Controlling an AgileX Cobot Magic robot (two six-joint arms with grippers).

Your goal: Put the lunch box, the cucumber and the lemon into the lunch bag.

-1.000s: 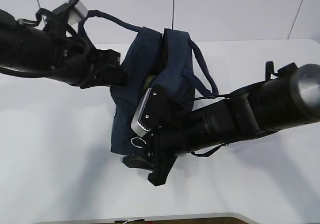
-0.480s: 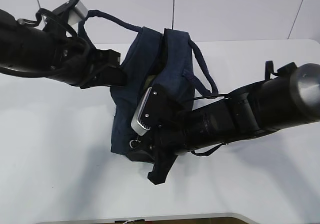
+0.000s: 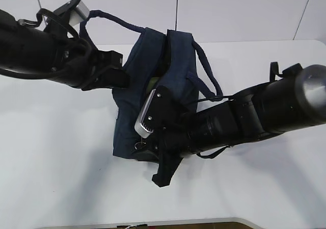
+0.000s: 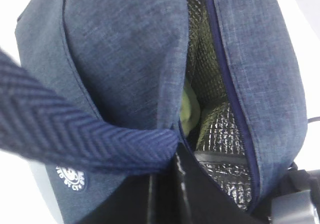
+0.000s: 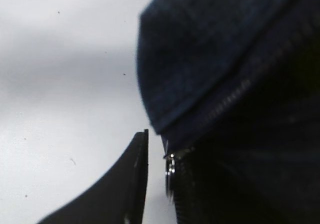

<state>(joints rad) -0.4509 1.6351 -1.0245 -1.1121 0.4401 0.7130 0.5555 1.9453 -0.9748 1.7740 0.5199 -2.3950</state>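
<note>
The slider sits tight against the navy cloth, so the robot's right gripper should reach the silver ring pull and grab its free-hanging loop (image 3: 140, 145).
The navy lunch bag (image 3: 153, 71) stands mid-table with its top zipper partly open, and silver lining (image 4: 220, 129) shows inside. A yellow-green thing (image 4: 189, 112) lies deep in the bag; I cannot tell which item it is. The lunch box, cucumber and lemon are otherwise hidden. My left gripper (image 3: 118, 73) is shut on the bag's left fabric edge (image 4: 167, 184). My right gripper (image 3: 150, 160) is at the bag's near end. Its jaws stand narrowly open around the silver ring pull (image 5: 170, 171), and bare table shows between the left finger (image 5: 135, 184) and the ring.
The white table (image 3: 61, 162) lies around the bag, with a pale wall behind it. One loop handle (image 3: 114, 20) arches over my left arm, and the other handle (image 3: 206, 71) hangs toward my right arm. The table's front edge runs along the bottom of the exterior view.
My right gripper has narrowed and pushed in against the bag's near end, so the ring pull now sits between its fingers. The left gripper and the bag have not moved.
</note>
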